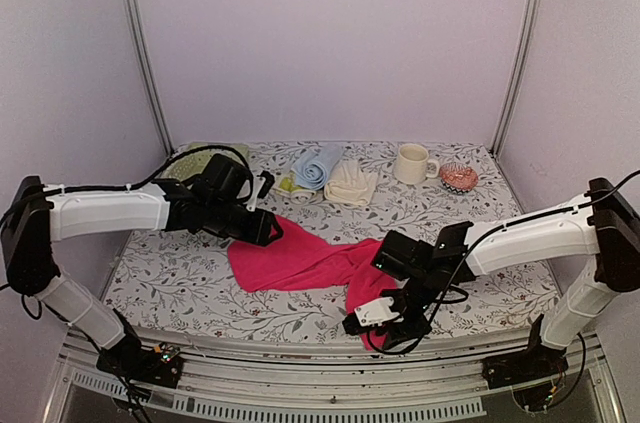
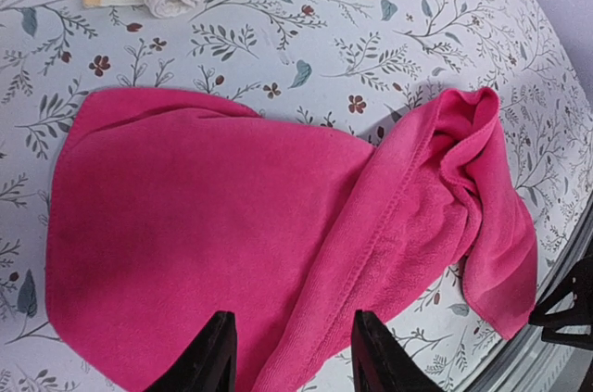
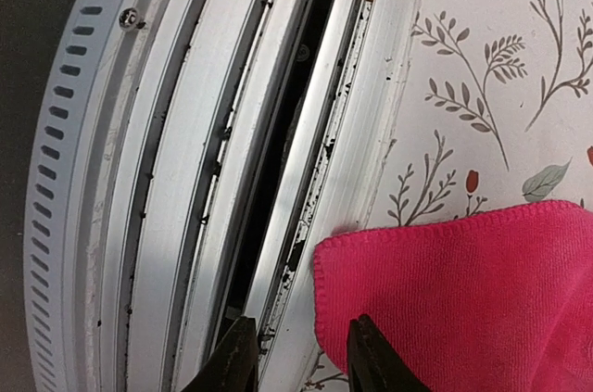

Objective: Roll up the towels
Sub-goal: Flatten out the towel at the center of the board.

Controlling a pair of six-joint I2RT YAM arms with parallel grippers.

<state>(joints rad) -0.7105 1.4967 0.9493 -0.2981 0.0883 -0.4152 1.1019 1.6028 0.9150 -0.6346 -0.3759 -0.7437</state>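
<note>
My right gripper takes hold of the hot pink towel by its corner at the table's near edge next, to stretch the towel open for rolling.
A hot pink towel lies unrolled mid-table, its right end bunched and reaching the near edge. My left gripper hovers at its far left corner; in the left wrist view it stands open over the flat pink cloth, nothing between its fingers. My right gripper is at the near edge, open, with the pink towel's corner just beside its right finger. At the back lie a rolled light blue towel, a cream-white towel and a yellow-green towel.
A cream mug and a small pink object stand at the back right. A pale green basket sits back left behind the left arm. The metal rail of the table's near edge runs under the right gripper.
</note>
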